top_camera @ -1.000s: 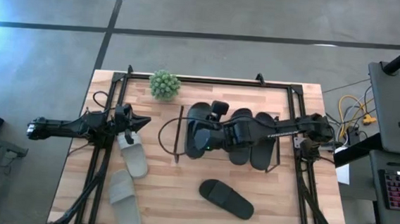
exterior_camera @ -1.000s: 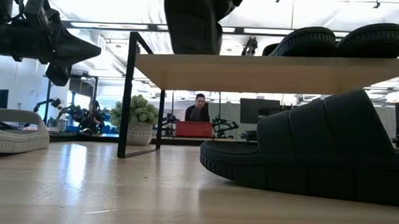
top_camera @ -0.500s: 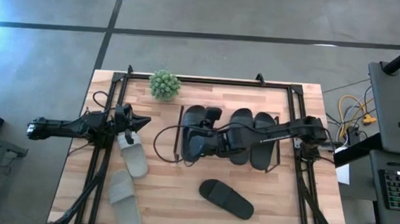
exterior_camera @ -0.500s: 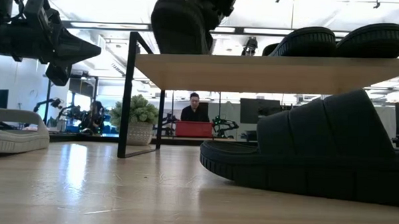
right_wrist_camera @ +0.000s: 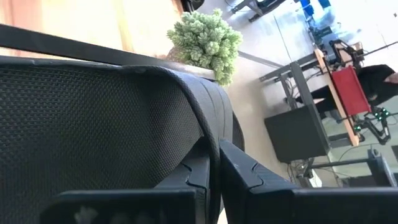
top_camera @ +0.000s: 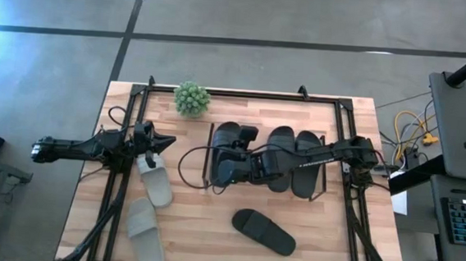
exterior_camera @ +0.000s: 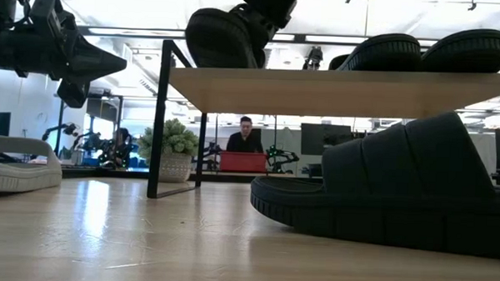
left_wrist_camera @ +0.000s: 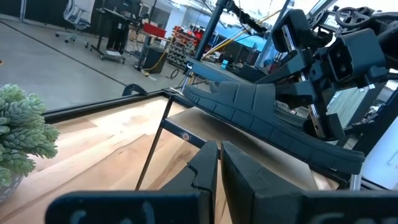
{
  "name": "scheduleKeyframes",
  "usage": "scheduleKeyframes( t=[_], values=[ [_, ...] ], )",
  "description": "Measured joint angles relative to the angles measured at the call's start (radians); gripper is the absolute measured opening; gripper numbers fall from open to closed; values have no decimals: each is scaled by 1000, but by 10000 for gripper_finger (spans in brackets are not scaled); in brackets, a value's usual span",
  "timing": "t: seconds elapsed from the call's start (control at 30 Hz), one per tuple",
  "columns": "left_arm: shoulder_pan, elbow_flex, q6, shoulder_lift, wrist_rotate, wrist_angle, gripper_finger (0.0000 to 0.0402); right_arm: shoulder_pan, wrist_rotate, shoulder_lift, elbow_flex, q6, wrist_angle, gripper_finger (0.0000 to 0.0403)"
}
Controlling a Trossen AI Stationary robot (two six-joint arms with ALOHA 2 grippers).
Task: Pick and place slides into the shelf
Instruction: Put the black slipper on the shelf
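The black slide's edge lies along the shelf's dark side bar, so the right gripper needs to open, and the slide would rest there.
My right gripper reaches from the table's right side across the shelf and is shut on a black slide at the shelf's left end. In the low view this slide is tilted over the top board. Two more black slides lie on the board. A fourth black slide lies on its sole on the table, near the near edge. Two pale slides lie at the left. My left gripper hovers shut above the upper pale one. My right gripper pinches a thin raised edge of the black slide between its two fingers; the dotted surface fills the left part of the wrist view. The fingers come from above and from the right. The slide is tilted, its lower end at the board's left part; whether it touches there, I cannot tell.
A small potted plant stands at the far left of the table. A black rail frame runs round the table's edges. Bare wood lies between the pale slides and the shelf. People and desks show in the room beyond.
My right gripper has moved toward the table's left edge and down. The black slide it holds has shifted a little to the left and has come down to the left end of the top board.
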Motion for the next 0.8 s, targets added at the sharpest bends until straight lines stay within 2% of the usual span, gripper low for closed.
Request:
scheduleKeyframes(
  t=[0.47, 0.8],
  values=[
    [0, 0, 0, 0, -1, 0, 6, -9, -12, 0, -4, 54, 3, 20],
    [0, 0, 0, 4, -1, 0, 6, -15, -30, 1, -20, 62, 7, 116]
  ],
)
